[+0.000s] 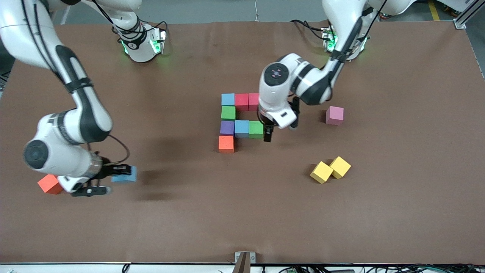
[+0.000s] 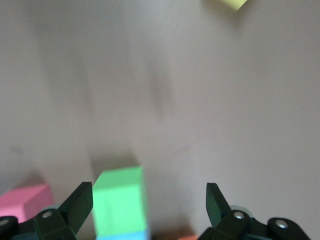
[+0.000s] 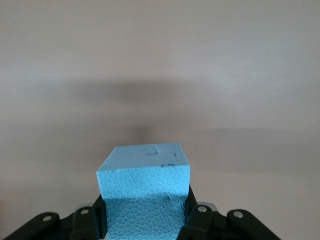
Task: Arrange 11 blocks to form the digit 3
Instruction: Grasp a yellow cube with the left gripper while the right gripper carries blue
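Note:
The yellow block should be grabbed next by its opposite sides with my left gripper, so that I can build digit 3's next row past the orange block [image 1: 226,144].
In mid-table the blocks form a partial figure: a row of blue [image 1: 228,99], red [image 1: 241,101] and red [image 1: 253,101], then one green [image 1: 228,113], then a row of purple [image 1: 227,127], blue [image 1: 241,128] and green [image 1: 256,129], with an orange block [image 1: 226,144] nearest the camera. My left gripper [image 1: 279,132] [image 2: 148,197] hangs open just past that green end block [image 2: 121,202], holding nothing. Toward the right arm's end, my right gripper [image 1: 115,175] [image 3: 145,215] is shut on a blue block [image 1: 125,174] [image 3: 145,185], lifted over bare table.
Another orange block [image 1: 50,184] lies beside the right gripper. Two yellow blocks [image 1: 321,172] [image 1: 340,167] touch each other, nearer the camera toward the left arm's end. A pink cube [image 1: 335,115] stands alone beside the left arm. The brown table [image 1: 242,220] spreads wide around them.

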`<state>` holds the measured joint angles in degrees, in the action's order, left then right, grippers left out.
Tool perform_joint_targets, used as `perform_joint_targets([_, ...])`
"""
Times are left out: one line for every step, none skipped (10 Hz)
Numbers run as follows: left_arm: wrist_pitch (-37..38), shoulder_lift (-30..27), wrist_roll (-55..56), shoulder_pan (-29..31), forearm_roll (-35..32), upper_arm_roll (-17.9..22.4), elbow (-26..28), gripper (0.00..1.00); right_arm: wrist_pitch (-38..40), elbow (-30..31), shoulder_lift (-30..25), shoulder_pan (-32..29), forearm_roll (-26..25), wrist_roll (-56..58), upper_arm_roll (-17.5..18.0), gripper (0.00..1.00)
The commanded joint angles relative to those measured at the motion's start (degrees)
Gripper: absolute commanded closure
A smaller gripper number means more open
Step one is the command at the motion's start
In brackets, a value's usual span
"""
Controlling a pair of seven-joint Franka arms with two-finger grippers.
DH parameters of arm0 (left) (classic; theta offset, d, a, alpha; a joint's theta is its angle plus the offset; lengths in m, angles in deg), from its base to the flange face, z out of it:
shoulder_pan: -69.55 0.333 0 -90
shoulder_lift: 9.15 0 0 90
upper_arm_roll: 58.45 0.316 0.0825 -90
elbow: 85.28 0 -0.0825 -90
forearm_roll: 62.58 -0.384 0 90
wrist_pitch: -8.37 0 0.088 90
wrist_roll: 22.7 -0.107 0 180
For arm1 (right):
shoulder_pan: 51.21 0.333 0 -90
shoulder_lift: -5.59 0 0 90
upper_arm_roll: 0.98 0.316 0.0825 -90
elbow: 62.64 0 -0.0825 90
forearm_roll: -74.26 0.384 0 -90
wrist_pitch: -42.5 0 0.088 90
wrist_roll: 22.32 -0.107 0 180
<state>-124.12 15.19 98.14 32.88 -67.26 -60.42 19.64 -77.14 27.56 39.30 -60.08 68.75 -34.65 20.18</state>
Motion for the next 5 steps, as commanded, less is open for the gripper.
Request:
perform_joint_targets([0.39,-0.62,-10.22,6.06,-0.95,-0.4,0.37,0.0,-3.74,0.68,-0.23,7.69,-0.65,-14.32,-0.06,1.0])
perform_joint_targets([0.04,-0.18,-15.32,8.08,-1.82,-0.31,0.37,0.0,-6.03,0.68,0.04,11.91,-0.82,-20.04,-0.06,1.0])
perform_joint_targets([-0.31,0.61,-19.72,10.63,-3.74,-0.48,0.37,0.0,-8.31,0.68,0.3,16.3,-1.43,-26.1,-0.32,1.0])
perform_joint_targets([-1.19,1.31,-24.03,12.22,-4.81,-0.48,0.46,0.0,-10.6,0.68,1.35,20.78,-2.13,-30.6,-1.11,1.0])
perform_joint_targets([-3.28,2.71,-27.29,13.63,-4.99,-0.48,0.46,0.0,-12.27,0.59,2.31,24.22,-3.18,-34.04,-2.51,1.0])
